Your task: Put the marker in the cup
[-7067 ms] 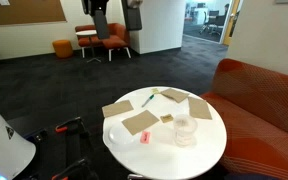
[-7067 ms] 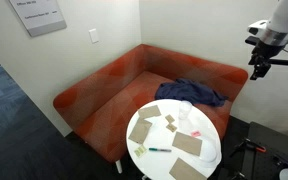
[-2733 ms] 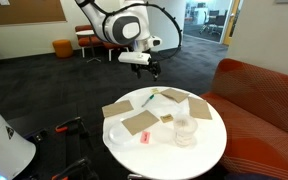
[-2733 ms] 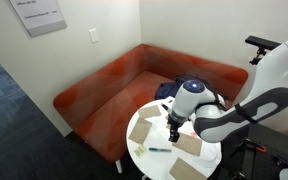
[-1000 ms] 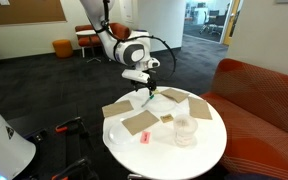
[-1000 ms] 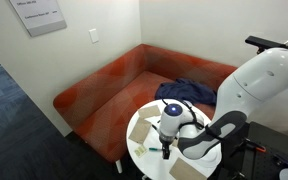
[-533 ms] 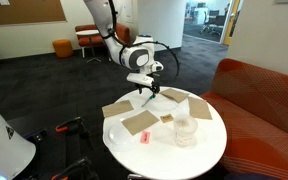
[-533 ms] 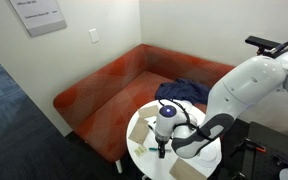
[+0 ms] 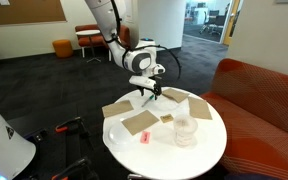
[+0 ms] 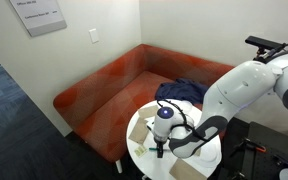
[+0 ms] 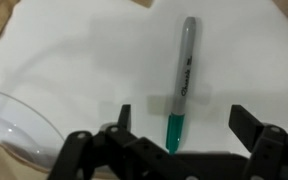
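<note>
My fingers are down on both sides of the marker's capped end, so I should close my gripper on that end.
The marker (image 11: 185,65), grey-bodied with a green-teal cap, lies on the white table straight below me in the wrist view. My gripper (image 11: 184,120) is open, one finger on each side of the capped end, not touching it. In an exterior view the gripper (image 9: 151,94) hangs just above the marker (image 9: 146,102) at the table's far side. The clear cup (image 9: 185,130) stands upright nearer the table's front. In the other exterior view (image 10: 161,148) the gripper is low over the table; the marker shows just below it and the cup is in sight at the table's far edge, just beside the arm.
The round white table (image 9: 209,150) carries several flat cardboard pieces (image 9: 140,122), a flat whitish plastic piece (image 9: 118,131) and a small pink-red object (image 9: 143,137). A curved clear plastic edge (image 11: 14,115) lies left of the gripper. A red sofa (image 9: 259,95) borders the table.
The gripper has come down over the last second to just above the table, straddling the marker. The marker and cup have not moved.
</note>
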You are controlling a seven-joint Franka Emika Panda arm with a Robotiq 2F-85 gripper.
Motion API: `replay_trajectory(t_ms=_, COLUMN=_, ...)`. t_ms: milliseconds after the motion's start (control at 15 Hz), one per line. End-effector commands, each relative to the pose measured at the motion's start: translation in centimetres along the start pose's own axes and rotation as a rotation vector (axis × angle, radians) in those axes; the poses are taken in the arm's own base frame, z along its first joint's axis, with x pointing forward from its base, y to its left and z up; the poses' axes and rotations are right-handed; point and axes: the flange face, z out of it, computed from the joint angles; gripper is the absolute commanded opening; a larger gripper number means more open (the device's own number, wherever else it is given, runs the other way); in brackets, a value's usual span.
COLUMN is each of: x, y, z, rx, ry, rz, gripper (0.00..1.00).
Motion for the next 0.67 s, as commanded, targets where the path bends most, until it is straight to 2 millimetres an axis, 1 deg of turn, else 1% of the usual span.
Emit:
replay_trajectory(t_ms=0, x=0.6, y=0.05, z=0.43, rx=-0.021, ry=-0.022, rz=0.012, gripper=0.74)
replay_trajectory(t_ms=200, x=0.58, y=0.0, z=0.77, rx=-0.02, ry=-0.026, rz=0.01, gripper=0.52)
replay_trajectory(t_ms=400, x=0.61, y=-0.12, z=0.95, rx=-0.019, ry=-0.029, rz=0.008, gripper=0.27)
replay_trajectory(t_ms=600, x=0.81, y=-0.18, z=0.8, rx=-0.021, ry=-0.025, rz=0.006, gripper=0.05)
